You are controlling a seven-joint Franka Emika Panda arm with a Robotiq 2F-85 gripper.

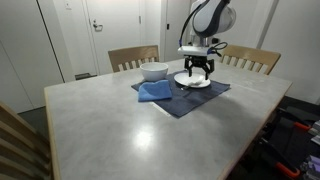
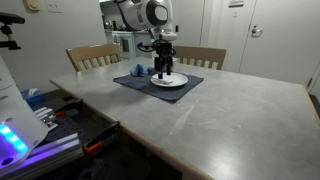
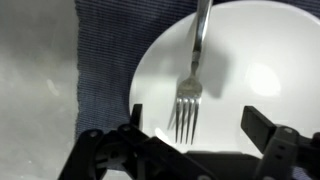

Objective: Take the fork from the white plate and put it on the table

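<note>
The fork's teeth lie flat on the plate (image 1: 192, 82) below the robot's open fingers, which would miss them if they closed now. The gripper needs to go down and outward first and then close on the handle.
The fork (image 3: 193, 70) lies on the white plate (image 3: 250, 60), tines toward the camera and handle running off the top edge of the wrist view. My gripper (image 3: 195, 125) is open, its two dark fingers either side of the tines just above the plate, with nothing held. In both exterior views the gripper (image 1: 197, 68) (image 2: 165, 71) hangs straight down over the plate (image 1: 192, 82) (image 2: 170, 82), which rests on a dark blue placemat (image 1: 185, 97). The fork shows as a silver utensil on the plate under the gripper in both exterior views. The pale grey table (image 1: 140, 125) (image 2: 200, 110) spreads around the placemat.
A white bowl (image 1: 154, 72) and a crumpled blue cloth (image 1: 155, 91) sit on the placemat beside the plate. Wooden chairs (image 1: 133, 57) (image 1: 250, 60) stand at the far side of the table. Equipment with blue lights (image 2: 15, 140) stands off the table.
</note>
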